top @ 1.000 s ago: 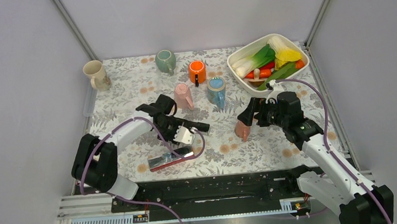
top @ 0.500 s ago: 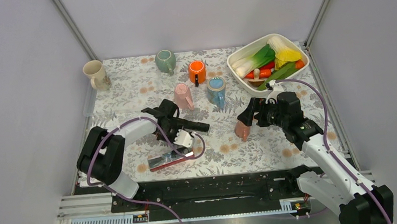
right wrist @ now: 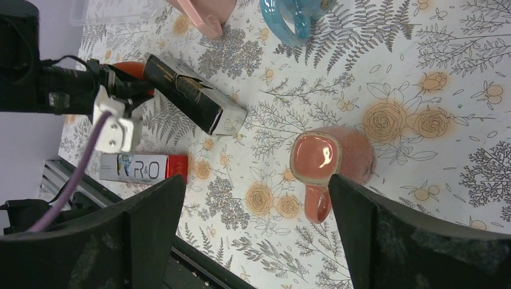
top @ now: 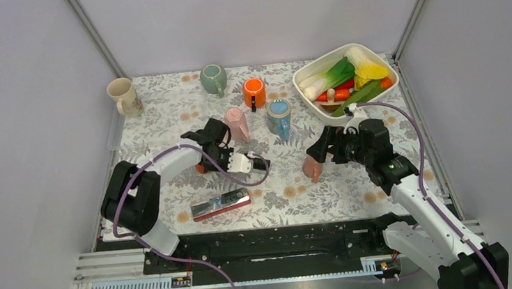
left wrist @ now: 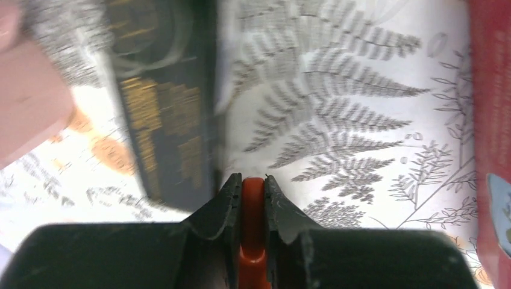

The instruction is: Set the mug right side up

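My right gripper grabs the red-orange mug's rim next, and this leaves the mug's other side free for my left gripper to turn it upright.
The salmon mug [top: 313, 167] stands upside down right of the table's middle. In the right wrist view its glossy base [right wrist: 320, 155] faces up and its handle [right wrist: 317, 206] points to the near edge. My right gripper [top: 325, 151] hangs open just above it; the mug lies close to the right finger [right wrist: 385, 241], not between the jaws [right wrist: 256, 180]. My left gripper [top: 228, 158] is shut [left wrist: 247, 179] beside a dark box, with only a thin red-orange strip showing between its jaws. I cannot tell what the strip is.
A dark box with gold print [top: 258, 164] [left wrist: 163, 138] lies by the left gripper, a red and silver R&O packet [top: 220, 205] nearer the front. Pink [top: 237, 124], blue [top: 279, 118], orange [top: 254, 92], green [top: 213, 78] and cream [top: 123, 97] mugs stand behind. A white vegetable bowl [top: 299, 85] is back right.
The left gripper has closed its jaws and drawn back a little toward the far side, away from the R&O packet. The right arm and the salmon mug have not moved.
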{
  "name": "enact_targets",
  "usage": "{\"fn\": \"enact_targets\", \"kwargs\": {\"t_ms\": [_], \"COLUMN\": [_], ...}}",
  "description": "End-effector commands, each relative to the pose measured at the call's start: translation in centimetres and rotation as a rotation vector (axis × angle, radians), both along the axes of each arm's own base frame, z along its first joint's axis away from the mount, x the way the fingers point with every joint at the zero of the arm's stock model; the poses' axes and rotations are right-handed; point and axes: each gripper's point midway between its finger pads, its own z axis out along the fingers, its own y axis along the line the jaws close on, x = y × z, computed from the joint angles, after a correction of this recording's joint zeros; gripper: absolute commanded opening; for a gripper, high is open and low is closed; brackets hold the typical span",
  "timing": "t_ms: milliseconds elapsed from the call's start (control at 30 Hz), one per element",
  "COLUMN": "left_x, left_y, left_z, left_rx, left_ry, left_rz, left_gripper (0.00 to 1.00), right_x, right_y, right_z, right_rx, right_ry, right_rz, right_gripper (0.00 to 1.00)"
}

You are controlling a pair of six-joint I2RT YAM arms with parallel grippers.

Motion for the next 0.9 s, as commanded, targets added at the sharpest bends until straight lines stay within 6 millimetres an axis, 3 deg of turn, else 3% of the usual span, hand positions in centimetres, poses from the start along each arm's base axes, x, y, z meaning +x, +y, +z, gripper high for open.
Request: {"fn": "enact_targets", "kwargs": {"t_ms": [0, 267, 400, 533, 633, 867], "left_x": [2.7, 3.6, 4.4, 2.7, 1.7, 1.6], "left_y": [-2.1, -3.1, -4.9, -6.7, -7.9, -9.5], "left_z": [5.0, 9.9, 14.4, 17.8, 20.2, 27.3], "left_rx": [-0.2, -0.473, -0.647, -0.77, -0.857, -1.07], "left_ry": [-0.04, 0.04, 0.05, 0.137, 0.194, 0.22], "left_rz": [0.182, 0.432, 0.534, 0.526, 0.532, 0.614], "left_gripper": [0.0, 0.0, 0.0, 0.0, 0.0, 0.0], "right_x": [-0.3, -0.4, -0.5, -0.9, -1.2, -1.4], "right_y": [0.4, 1.0, 2.1, 3.7, 6.2, 16.0], "right_z": [1.5, 1.7, 3.5, 5.8, 7.3, 11.5], "right_rx": [0.025, 0.039, 0.044, 0.054, 0.095, 0.218], "right_ry": [-0.04, -0.026, -0.069, -0.127, -0.168, -0.272], "right_rz": [0.021, 0.045, 0.085, 0.142, 0.208, 0.395], "right_gripper": [0.99, 0.99, 0.99, 0.99, 0.99, 0.99]}}
